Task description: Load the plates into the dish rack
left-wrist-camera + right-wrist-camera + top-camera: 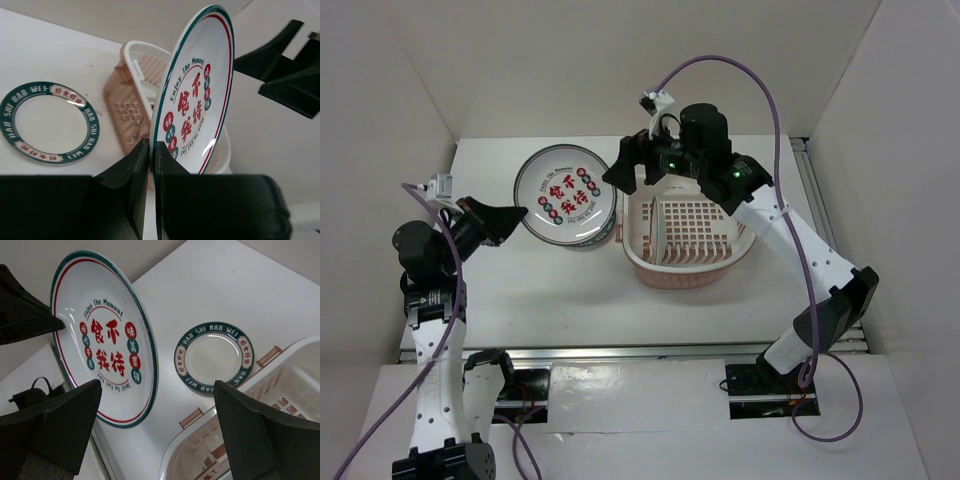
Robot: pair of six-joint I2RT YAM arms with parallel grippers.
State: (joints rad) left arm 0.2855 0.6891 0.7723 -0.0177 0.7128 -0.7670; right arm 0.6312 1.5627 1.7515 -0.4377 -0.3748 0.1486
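My right gripper is about to reach the white plate and grab its rim opposite my left gripper. The rest of the plate will stay free to go into the rack.
My left gripper (512,220) (151,150) is shut on the near rim of the white plate with red characters and coloured dots (566,194) (195,95). It holds this plate tilted above the table, left of the pink-and-cream dish rack (692,268) (127,102) (285,390). The plate also shows in the right wrist view (102,337). The plate with the blue-green rim band (50,122) (214,358) lies flat on the table, mostly hidden under the held plate in the top view (604,236). One plate stands on edge in the rack (658,235), its pattern hidden. My right gripper (626,172) (157,432) is open and empty above the rack's far left corner.
White walls close in the table on the left, far and right sides. A purple cable (760,90) arcs over the right arm. The two grippers are close together, with the held plate between them.
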